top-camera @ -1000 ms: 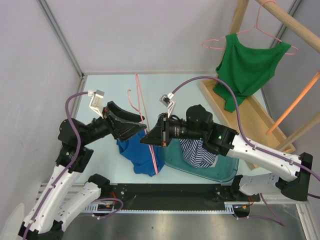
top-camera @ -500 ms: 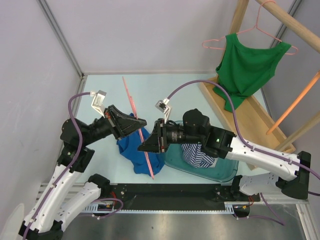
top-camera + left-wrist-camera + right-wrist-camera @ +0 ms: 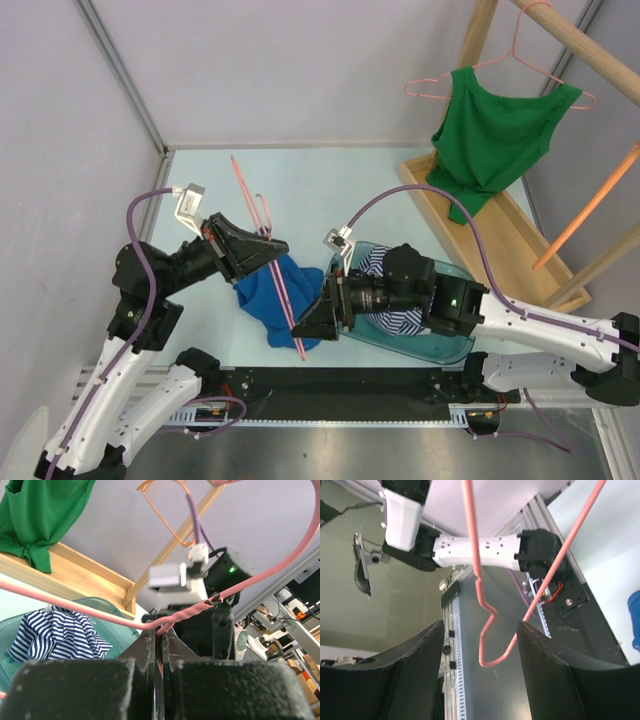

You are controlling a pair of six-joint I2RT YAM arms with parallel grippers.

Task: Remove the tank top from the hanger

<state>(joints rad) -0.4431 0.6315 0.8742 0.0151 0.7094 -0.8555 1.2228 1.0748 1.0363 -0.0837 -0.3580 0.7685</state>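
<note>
The pink hanger needs its hook free to hang on the rack, so my right gripper should grab it by its bare wire corner next.
My left gripper is shut on the pink hanger, pinching the wire at its twisted neck. The hanger slants over the blue tank top, which lies crumpled on the table. Whether the cloth still hangs on the wire I cannot tell. My right gripper is open at the hanger's lower corner. That bare wire sits between its fingers without touching them. A blue edge of the tank top shows at the right of the right wrist view.
A teal bin with a striped garment sits under the right arm. A green tank top hangs on another pink hanger from the wooden rack at the back right. A grey wall stands to the left.
My left gripper has shut on the hanger. My right gripper has opened, let the hanger go and pulled back toward the near edge. The hanger has swung its top to the left.
</note>
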